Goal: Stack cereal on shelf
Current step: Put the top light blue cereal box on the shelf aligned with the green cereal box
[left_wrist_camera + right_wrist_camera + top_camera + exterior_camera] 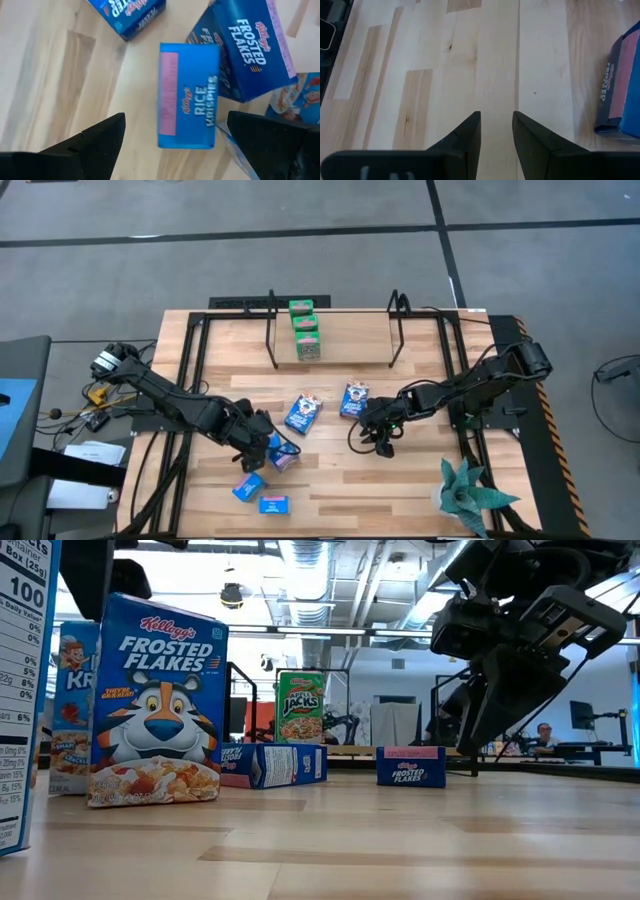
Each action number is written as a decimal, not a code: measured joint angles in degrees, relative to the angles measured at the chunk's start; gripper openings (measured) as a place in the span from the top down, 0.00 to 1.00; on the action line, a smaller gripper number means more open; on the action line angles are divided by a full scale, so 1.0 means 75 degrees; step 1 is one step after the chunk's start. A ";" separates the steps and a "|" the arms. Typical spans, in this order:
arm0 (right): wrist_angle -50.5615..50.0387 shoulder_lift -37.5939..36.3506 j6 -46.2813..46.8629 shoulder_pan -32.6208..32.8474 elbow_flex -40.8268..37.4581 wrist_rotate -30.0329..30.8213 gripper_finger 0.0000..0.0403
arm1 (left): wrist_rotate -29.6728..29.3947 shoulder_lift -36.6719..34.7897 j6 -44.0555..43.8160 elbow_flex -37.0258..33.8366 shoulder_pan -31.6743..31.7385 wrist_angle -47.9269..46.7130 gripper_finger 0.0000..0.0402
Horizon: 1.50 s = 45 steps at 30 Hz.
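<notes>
I should next grab the Rice Krispies box by its pink-striped end with my left gripper. Then I can stack the box on the shelf [350, 337].
Three green cereal boxes [304, 330] lie in a row on the shelf's wooden board [340, 345], between its black wire uprights at the table's far middle. Two dark blue Frosted Flakes boxes [303, 413] [354, 400] lie on the table's middle. My left gripper [175, 145] is open above a light blue Rice Krispies box [187, 95]. Its fingers stand on either side of the box without touching it. Another Frosted Flakes box [250, 45] lies right beside the Rice Krispies box. My right gripper [497, 130] points down over bare table, empty, with a narrow gap between its fingers.
Two more light blue boxes [249, 485] [272, 504] lie near the table's front edge, left of middle. A small green plant [470, 495] stands at the front right corner. Two blue cereal boxes lie between the two grippers and in front of the shelf.
</notes>
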 joint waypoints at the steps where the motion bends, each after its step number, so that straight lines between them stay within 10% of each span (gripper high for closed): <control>1: 0.0008 0.0000 0.0000 -0.0007 0.0000 0.0000 0.66 | 0.0077 0.0000 -0.0020 0.0000 0.0000 0.0007 0.15; 28: 0.0024 0.0000 -0.0023 -0.0157 0.0000 0.0003 0.66 | -0.0039 0.0490 0.0173 -0.0003 -0.0230 0.0068 0.16; 45: 0.0018 0.0000 -0.0021 -0.0163 0.0000 0.0003 0.66 | -0.0082 0.0487 0.0350 -0.0003 -0.0142 0.0012 0.38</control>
